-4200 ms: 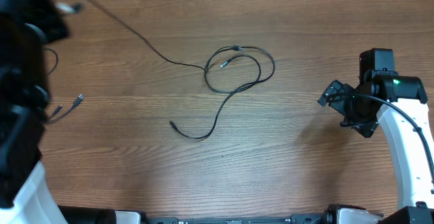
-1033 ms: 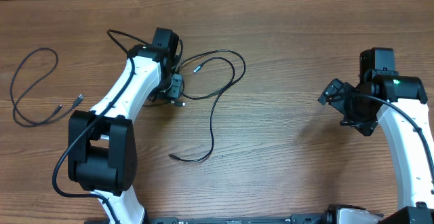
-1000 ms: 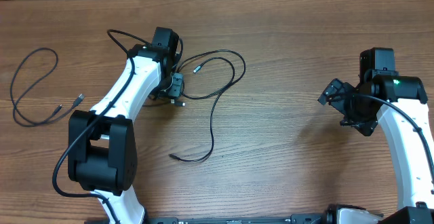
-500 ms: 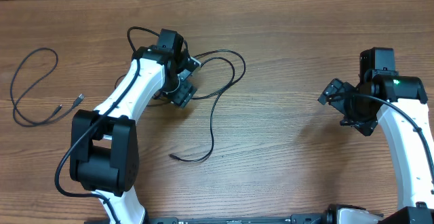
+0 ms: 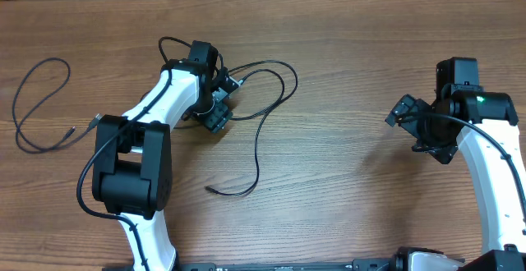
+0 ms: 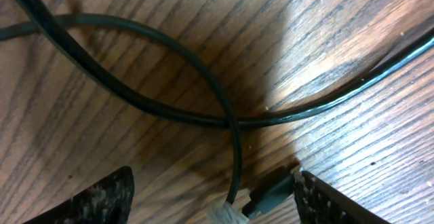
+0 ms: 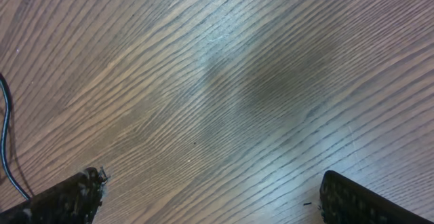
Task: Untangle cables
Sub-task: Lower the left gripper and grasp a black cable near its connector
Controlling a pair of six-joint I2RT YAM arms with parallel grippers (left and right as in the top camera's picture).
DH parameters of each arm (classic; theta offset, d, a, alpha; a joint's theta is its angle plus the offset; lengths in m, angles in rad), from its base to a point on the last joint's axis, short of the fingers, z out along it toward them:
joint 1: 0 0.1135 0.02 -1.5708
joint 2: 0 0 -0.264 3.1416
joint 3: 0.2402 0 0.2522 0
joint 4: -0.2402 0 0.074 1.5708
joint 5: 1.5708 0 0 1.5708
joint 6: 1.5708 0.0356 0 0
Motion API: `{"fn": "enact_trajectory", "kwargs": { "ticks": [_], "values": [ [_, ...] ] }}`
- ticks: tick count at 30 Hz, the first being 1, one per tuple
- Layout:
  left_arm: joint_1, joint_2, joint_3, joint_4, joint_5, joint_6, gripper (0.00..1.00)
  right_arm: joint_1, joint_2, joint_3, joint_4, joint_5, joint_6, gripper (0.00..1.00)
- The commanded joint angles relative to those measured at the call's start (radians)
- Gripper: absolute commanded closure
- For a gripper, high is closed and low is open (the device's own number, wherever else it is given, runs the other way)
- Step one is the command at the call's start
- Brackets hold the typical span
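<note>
I need to untangle the cables, so next I will pick up the thin black cable [image 6: 229, 121] by its dark plug end [image 6: 269, 195] with my left gripper, together with the piece of cable beside it, and pull it free.
A thin black cable [image 5: 256, 149] lies in a loose loop at the table's middle, its tail curling toward the front. My left gripper [image 5: 222, 98] hovers over the loop's left side. In the left wrist view two strands of the cable [image 6: 229, 121] cross on the wood. A dark plug end [image 6: 271, 193] and a pale plug tip lie between the left gripper's [image 6: 217, 205] spread fingers, the dark plug against the right finger [image 6: 332, 200]. A second cable [image 5: 72, 130] lies apart at the far left. My right gripper [image 5: 419, 127] is open over bare wood at the right, nothing between its fingers [image 7: 68, 200].
The wooden table [image 5: 345, 189] carries only the two cables. The left arm's white links [image 5: 152, 107] stretch from the front left toward the loop. The right arm [image 5: 493, 164] stands along the right edge. A thick arm wire [image 7: 5, 136] shows at the right wrist view's left edge.
The left gripper has opened and come far down over the loop's plug end. The left arm's elbow swung right. The right arm has not moved.
</note>
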Motion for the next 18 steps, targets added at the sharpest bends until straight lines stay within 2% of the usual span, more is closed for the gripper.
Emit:
{"fn": "enact_trajectory", "kwargs": {
  "ticks": [1, 14, 16, 18],
  "values": [
    [0.004, 0.024, -0.017, -0.006, 0.008, 0.013, 0.26, -0.003, -0.021, 0.021, 0.006, 0.002, -0.008, 0.00],
    [0.007, 0.024, -0.022, -0.125, 0.004, -0.007, 0.34, -0.003, -0.021, 0.021, 0.013, 0.002, -0.008, 0.00],
    [0.007, 0.024, -0.022, -0.130, 0.006, -0.011, 0.39, -0.003, -0.021, 0.021, 0.013, 0.002, -0.008, 0.00],
    [0.006, 0.024, -0.022, -0.129, 0.008, -0.011, 0.49, -0.003, -0.021, 0.021, 0.012, 0.002, -0.008, 0.00]
  ]
}}
